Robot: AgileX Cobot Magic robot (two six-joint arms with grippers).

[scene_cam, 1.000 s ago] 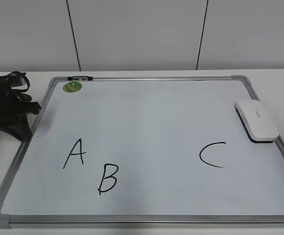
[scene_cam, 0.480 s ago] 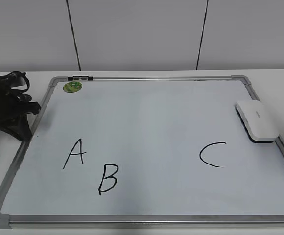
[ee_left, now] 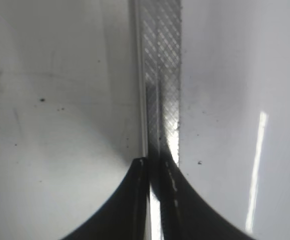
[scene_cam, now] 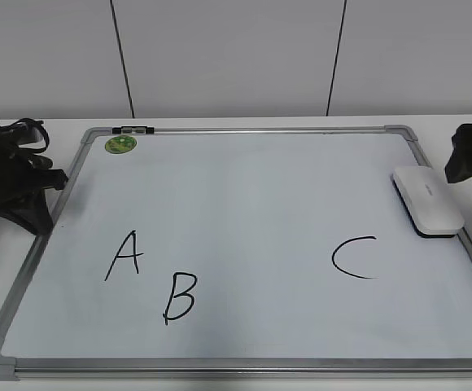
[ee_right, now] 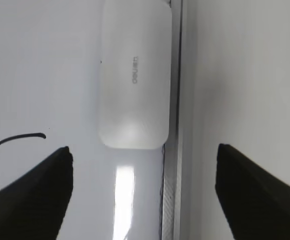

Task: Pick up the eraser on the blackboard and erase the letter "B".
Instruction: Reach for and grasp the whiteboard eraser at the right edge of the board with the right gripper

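Observation:
My right gripper grabs the long sides of the white eraser (scene_cam: 428, 200) (ee_right: 135, 75) next, since it is narrow across but too long for my fingers end to end.
The white eraser (scene_cam: 428, 200) lies on the whiteboard (scene_cam: 244, 187) at its right edge; it also shows in the right wrist view (ee_right: 134, 75). The black letter "B" (scene_cam: 179, 298) is at the lower left, right of the "A" (scene_cam: 124, 255); the "C" (scene_cam: 354, 257) is at the lower right. My right gripper (ee_right: 143, 165) is open and empty above the board's right edge; it shows in the exterior view (scene_cam: 469, 156) just right of the eraser. My left gripper (ee_left: 156, 165) is shut and empty over the board's left frame; it also shows in the exterior view (scene_cam: 24, 195).
The grey frame (ee_right: 174, 150) runs beside the eraser. A round green sticker (scene_cam: 120, 144) and a black clip (scene_cam: 133, 129) sit at the board's top left. The white table (scene_cam: 464, 130) surrounds the board, with a panelled wall behind.
My right gripper has come into the exterior view at the right edge, next to the eraser. The left arm, the eraser and the letters have not moved.

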